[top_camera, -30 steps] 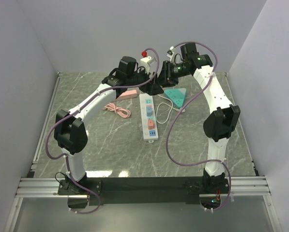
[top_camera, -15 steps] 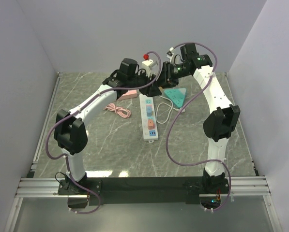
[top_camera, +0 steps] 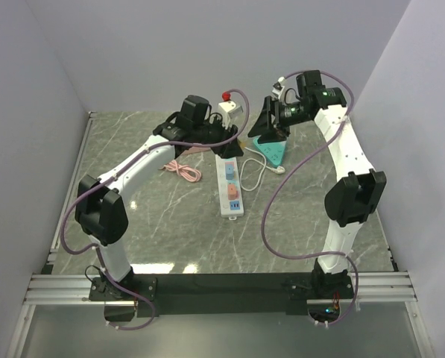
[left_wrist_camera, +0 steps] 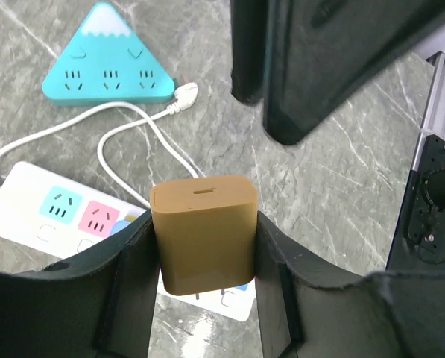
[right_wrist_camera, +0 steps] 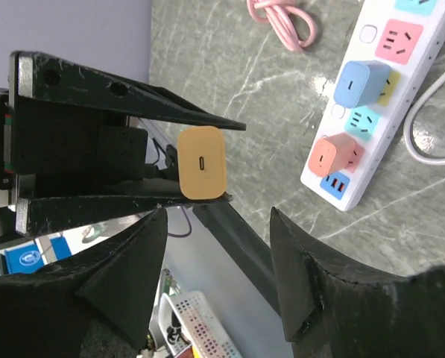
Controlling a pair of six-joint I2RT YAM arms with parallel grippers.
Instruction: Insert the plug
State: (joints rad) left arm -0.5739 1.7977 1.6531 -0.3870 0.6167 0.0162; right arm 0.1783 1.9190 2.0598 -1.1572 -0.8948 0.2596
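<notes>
My right gripper needs to reach the tan plug (left_wrist_camera: 203, 231) and grab it by its sides at the plug's slotted end (left_wrist_camera: 203, 198), leaving the plug's pins free to insert.
A tan plug (left_wrist_camera: 203, 231) with its prongs pointing down sits between my left gripper's (left_wrist_camera: 203, 250) fingers, above the white power strip (left_wrist_camera: 51, 212). In the top view my left gripper (top_camera: 230, 145) is over the strip's far end (top_camera: 230, 183). The strip carries a blue adapter (right_wrist_camera: 360, 82) and a pink adapter (right_wrist_camera: 330, 158). My right gripper (top_camera: 267, 123) is open and empty, apart to the right of the plug. In the right wrist view (right_wrist_camera: 216, 216) it faces the plug (right_wrist_camera: 202, 162).
A teal triangular socket block (top_camera: 273, 149) lies right of the strip, with the strip's white cord (left_wrist_camera: 125, 142) looped beside it. A coiled pink cable (top_camera: 181, 169) lies to the left. A white unit with a red knob (top_camera: 226, 104) is part of my left arm's wrist.
My right gripper has drawn back to the right, away from the left gripper. The left gripper has kept the plug and shifted slightly towards the strip.
</notes>
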